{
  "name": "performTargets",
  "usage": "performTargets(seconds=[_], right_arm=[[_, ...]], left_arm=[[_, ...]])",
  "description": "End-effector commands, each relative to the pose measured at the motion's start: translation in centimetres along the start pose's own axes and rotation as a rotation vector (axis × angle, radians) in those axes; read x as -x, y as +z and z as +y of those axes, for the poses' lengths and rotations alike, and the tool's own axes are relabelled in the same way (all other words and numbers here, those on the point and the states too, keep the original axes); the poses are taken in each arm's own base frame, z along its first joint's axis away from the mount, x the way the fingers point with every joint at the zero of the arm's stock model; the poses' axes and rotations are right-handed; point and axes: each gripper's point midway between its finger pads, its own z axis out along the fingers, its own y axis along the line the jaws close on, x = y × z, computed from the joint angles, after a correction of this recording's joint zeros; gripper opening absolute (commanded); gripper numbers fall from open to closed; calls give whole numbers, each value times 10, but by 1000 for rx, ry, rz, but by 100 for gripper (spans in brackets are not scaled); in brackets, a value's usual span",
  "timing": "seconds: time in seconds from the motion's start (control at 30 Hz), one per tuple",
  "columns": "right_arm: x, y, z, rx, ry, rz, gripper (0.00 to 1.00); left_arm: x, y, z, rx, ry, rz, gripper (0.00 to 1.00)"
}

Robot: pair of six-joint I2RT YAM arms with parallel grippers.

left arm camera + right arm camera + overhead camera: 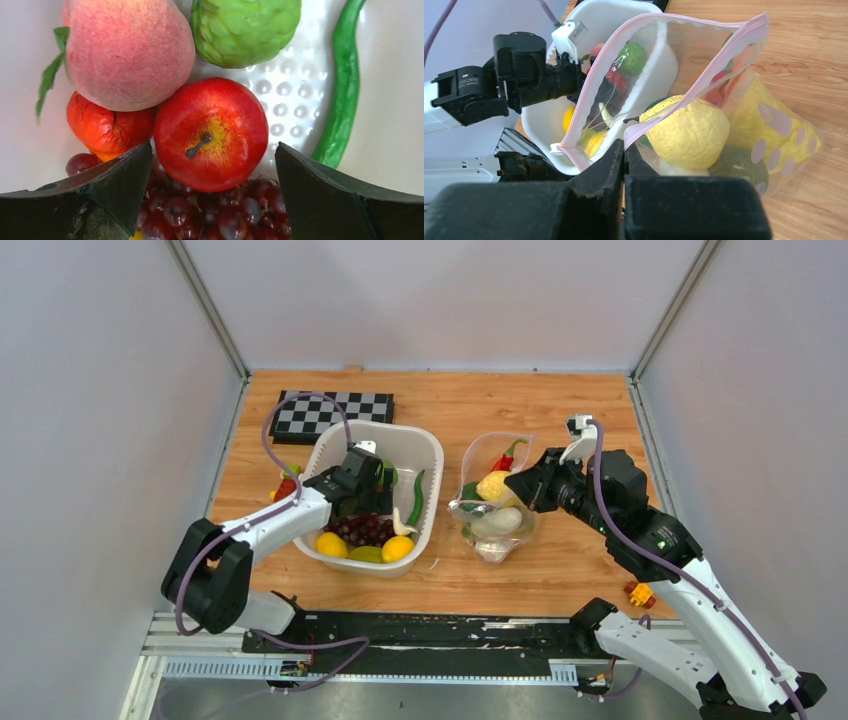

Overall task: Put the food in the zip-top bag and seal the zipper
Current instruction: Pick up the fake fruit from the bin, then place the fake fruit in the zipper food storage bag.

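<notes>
My left gripper should close now, because the red apple's round middle (211, 135) lies between both open fingers, so it would hold the apple.
The clear zip-top bag (497, 532) stands open on the wood right of the white basket (432, 455). It holds a yellow pear-like fruit with a stem (686, 132), a red chili (503, 461) and other food. My right gripper (625, 145) is shut on the pink zipper strip (704, 70) at the bag's near edge and holds the mouth open. My left gripper (214, 150) is open inside the basket, its jaws on either side of a red apple (210, 132), not touching it. Around it lie a peach (127, 50), a green knobbly fruit (245, 30), grapes (215, 210) and a long green chili (342, 85).
A folded chessboard (335, 412) lies behind the basket. A small red and yellow item (285, 485) sits left of the basket, and an orange piece (640, 593) lies near the right arm. Lemons (397, 548) lie at the basket's front. Walls close both sides.
</notes>
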Motion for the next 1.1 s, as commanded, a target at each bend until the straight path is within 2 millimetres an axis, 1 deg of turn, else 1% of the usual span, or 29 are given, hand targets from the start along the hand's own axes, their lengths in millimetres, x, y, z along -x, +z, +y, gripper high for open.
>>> performTargets(seconds=[0.0, 0.03, 0.07, 0.13, 0.2, 0.23, 0.3, 0.43, 0.53, 0.63, 0.7, 0.73, 0.8, 0.87, 0.93, 1.0, 1.07], right_arm=[[13, -4, 10, 42, -4, -57, 1], [13, -5, 9, 39, -3, -58, 1], [13, -5, 8, 38, -3, -58, 1], [13, -5, 8, 38, -2, -58, 1], [13, -6, 9, 39, -2, -57, 1], [13, -6, 9, 38, -2, -58, 1], [13, -5, 8, 37, -2, -57, 1], [11, -2, 9, 46, 0, -51, 1], [10, -1, 11, 54, 4, -48, 1], [9, 0, 11, 54, 4, -47, 1], [10, -1, 12, 60, 5, -49, 1], [10, 0, 12, 63, 6, -51, 1], [10, 1, 14, 71, 8, -53, 1], [11, 2, 15, 78, 9, -52, 1], [11, 3, 18, 86, 10, -42, 1], [10, 2, 18, 87, 10, -35, 0], [9, 2, 17, 86, 9, -38, 0]], left_arm=[[1, 12, 1, 27, -27, -4, 96], [1, 13, 1, 30, -24, 1, 94], [1, 12, 1, 31, -22, 2, 89], [6, 8, -1, 21, -21, -11, 76], [16, -2, -2, 7, -30, -43, 66], [21, -8, -2, -1, -34, -63, 63], [38, -26, -4, -26, -48, -126, 58], [66, -61, -5, -68, -56, -239, 54], [82, -85, -7, -103, -57, -299, 52], [95, -109, -16, -173, -60, -347, 50], [105, -126, -28, -255, -62, -381, 49], [111, -137, -39, -325, -73, -398, 48], [128, -168, -70, -527, -104, -464, 46], [146, -207, -98, -726, -108, -543, 45], [160, -242, -111, -837, -87, -614, 46], [168, -273, -125, -939, -44, -665, 47], [171, -295, -139, -1026, -7, -681, 49]])
